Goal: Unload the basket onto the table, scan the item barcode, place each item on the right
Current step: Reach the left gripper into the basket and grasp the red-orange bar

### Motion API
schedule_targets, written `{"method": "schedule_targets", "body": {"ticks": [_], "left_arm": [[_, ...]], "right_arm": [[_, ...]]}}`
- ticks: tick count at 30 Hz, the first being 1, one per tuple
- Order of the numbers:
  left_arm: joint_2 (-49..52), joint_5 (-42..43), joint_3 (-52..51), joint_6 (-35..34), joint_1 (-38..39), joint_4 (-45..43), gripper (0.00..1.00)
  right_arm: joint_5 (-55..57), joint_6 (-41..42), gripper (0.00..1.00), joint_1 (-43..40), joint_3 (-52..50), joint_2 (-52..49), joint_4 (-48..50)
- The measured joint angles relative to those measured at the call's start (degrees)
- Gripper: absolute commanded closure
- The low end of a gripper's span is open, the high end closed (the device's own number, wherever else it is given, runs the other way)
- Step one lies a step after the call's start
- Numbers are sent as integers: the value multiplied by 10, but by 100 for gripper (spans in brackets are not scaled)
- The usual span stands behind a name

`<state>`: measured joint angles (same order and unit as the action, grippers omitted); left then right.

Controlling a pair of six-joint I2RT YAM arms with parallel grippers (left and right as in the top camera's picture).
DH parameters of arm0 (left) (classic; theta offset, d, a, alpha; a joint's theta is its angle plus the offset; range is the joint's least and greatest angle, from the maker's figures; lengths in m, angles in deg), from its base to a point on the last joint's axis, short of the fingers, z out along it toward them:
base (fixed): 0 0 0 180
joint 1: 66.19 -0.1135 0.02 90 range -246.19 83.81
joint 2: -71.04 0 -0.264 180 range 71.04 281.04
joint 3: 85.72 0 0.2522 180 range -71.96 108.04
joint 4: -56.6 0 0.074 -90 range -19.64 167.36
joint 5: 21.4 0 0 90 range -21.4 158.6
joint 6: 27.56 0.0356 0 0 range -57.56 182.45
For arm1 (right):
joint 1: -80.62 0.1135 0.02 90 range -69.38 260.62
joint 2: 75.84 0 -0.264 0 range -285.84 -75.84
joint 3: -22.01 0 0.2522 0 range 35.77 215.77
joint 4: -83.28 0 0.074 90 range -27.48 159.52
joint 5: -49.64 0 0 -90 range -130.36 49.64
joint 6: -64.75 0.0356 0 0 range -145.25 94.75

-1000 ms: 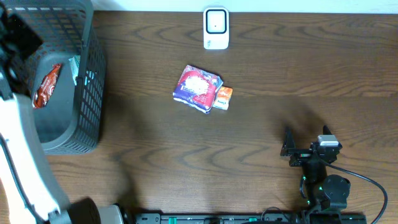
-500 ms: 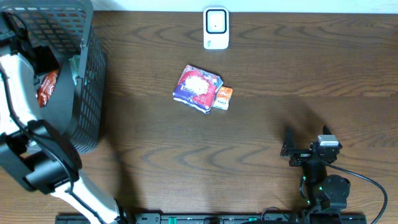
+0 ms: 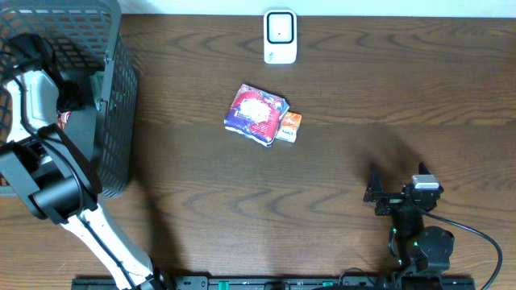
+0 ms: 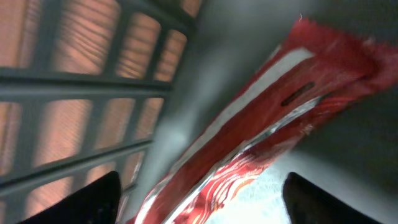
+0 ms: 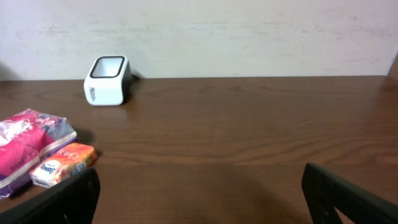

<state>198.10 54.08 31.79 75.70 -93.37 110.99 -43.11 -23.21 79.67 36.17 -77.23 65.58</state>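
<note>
The red snack packet needs to be grabbed next by my left gripper across its middle [image 3: 63,119] [image 4: 194,191], so that it can be lifted out of the basket and laid on the table.
A red snack packet [image 4: 261,118] lies on the floor of the grey mesh basket [image 3: 113,97] at the table's left; only a sliver of the packet [image 3: 63,119] shows in the overhead view. My left gripper [image 4: 205,208] is down inside the basket, open, with one finger on each side of the packet and not touching it. The white barcode scanner [image 3: 280,36] stands at the far middle of the table, also visible as the scanner [image 5: 107,81] in the right wrist view. My right gripper [image 3: 398,179] rests open near the front right with nothing between its fingers.
A purple-and-pink packet [image 3: 256,114] and a small orange packet [image 3: 289,127] lie together mid-table, below the scanner. The basket's mesh wall [image 4: 74,93] stands close on the left of my left gripper.
My left arm has swung lower into the basket, over the red packet, and its jaws have narrowed slightly. The right arm has not moved.
</note>
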Motion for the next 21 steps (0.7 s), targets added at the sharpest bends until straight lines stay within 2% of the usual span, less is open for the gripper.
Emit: {"method": "schedule_targets", "body": {"ticks": [2,5,6,7,11,15,21], "left_arm": [[13,1,0,4,-1,0,37],[22,9,0,6,-2,1,70],[22,11,0,6,-2,3,86],[23,12,0,8,-2,5,93],[22,13,-2,-2,-2,15,93],[2,17,-10,-42,-1,21,93],[-129,52,-21,-114,-1,13,93]], "right_arm": [[0,0,1,0,0,0,0],[0,0,1,0,0,0,0],[0,0,1,0,0,0,0],[0,0,1,0,0,0,0],[0,0,1,0,0,0,0],[0,0,1,0,0,0,0],[0,0,1,0,0,0,0]]}}
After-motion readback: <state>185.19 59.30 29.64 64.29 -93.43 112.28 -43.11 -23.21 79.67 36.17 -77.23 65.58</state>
